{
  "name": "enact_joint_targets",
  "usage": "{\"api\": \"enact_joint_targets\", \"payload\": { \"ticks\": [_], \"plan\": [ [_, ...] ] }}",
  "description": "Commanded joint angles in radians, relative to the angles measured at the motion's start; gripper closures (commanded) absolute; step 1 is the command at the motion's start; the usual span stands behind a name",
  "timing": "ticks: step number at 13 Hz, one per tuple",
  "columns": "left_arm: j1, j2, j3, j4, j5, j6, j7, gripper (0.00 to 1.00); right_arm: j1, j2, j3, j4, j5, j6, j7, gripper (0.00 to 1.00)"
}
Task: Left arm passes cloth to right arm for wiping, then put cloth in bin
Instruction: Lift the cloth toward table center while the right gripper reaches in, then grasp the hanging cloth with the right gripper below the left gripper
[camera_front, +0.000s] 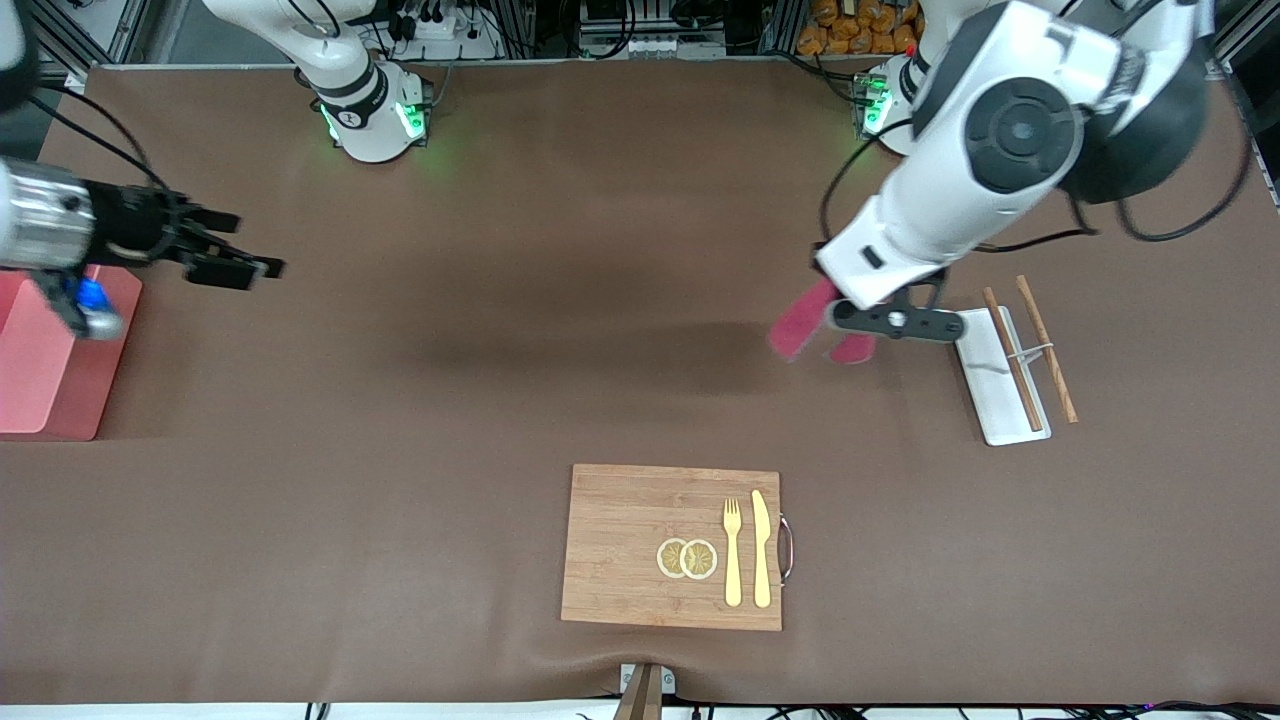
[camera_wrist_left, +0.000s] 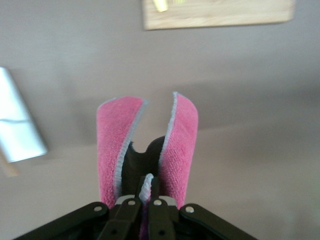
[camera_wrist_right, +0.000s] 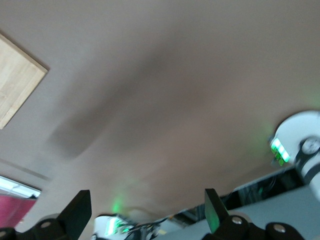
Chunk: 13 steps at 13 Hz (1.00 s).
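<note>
I should grab the pink cloth by its gathered middle with my right gripper next, so the cloth's pink flaps stay free to wipe.
The pink cloth (camera_front: 803, 320) hangs folded in the air over the brown table, beside the white tray (camera_front: 1000, 405). My left gripper (camera_front: 838, 322) is shut on it. In the left wrist view the cloth (camera_wrist_left: 179, 140) shows as two pink flaps with a pale edge, pinched between the closed fingers of the left gripper (camera_wrist_left: 146, 189). My right gripper (camera_front: 248, 250) stands open and holds nothing, up over the table at the right arm's end, just beside the pink bin (camera_front: 45, 385). The right wrist view shows the right gripper (camera_wrist_right: 146, 207) with its fingers wide apart over bare table.
A wooden cutting board (camera_front: 630, 545) with a fork, a knife and two lemon slices lies near the front camera. Two thick wooden sticks, joined by a white link (camera_front: 1030, 350), rest on and beside the white tray. Both arm bases stand along the table's edge farthest from the front camera.
</note>
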Motion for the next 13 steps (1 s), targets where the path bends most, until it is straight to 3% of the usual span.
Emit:
{"api": "enact_joint_targets", "payload": {
  "ticks": [1,4,6,8,10,13],
  "plan": [
    [-0.053,0.046,0.005,0.037,-0.102,0.123,-0.107,1.0,0.083,0.059,-0.008,0.008,0.096,0.007,0.202,0.0],
    [-0.19,0.135,0.008,0.058,-0.139,0.323,-0.281,1.0,0.146,0.123,-0.008,0.004,0.216,0.084,0.348,0.0],
    [-0.249,0.186,0.005,0.098,-0.141,0.432,-0.384,1.0,0.177,0.125,-0.008,-0.064,0.231,0.176,0.354,0.0],
    [-0.294,0.197,0.005,0.102,-0.142,0.516,-0.467,1.0,0.2,0.125,-0.008,-0.142,0.324,0.274,0.354,0.0],
    [-0.314,0.201,-0.004,0.102,-0.179,0.605,-0.519,1.0,0.248,0.132,-0.008,-0.182,0.333,0.354,0.354,0.0],
    [-0.346,0.194,-0.006,0.102,-0.185,0.63,-0.552,1.0,0.283,0.155,-0.008,-0.207,0.354,0.437,0.354,0.0]
  ]
}}
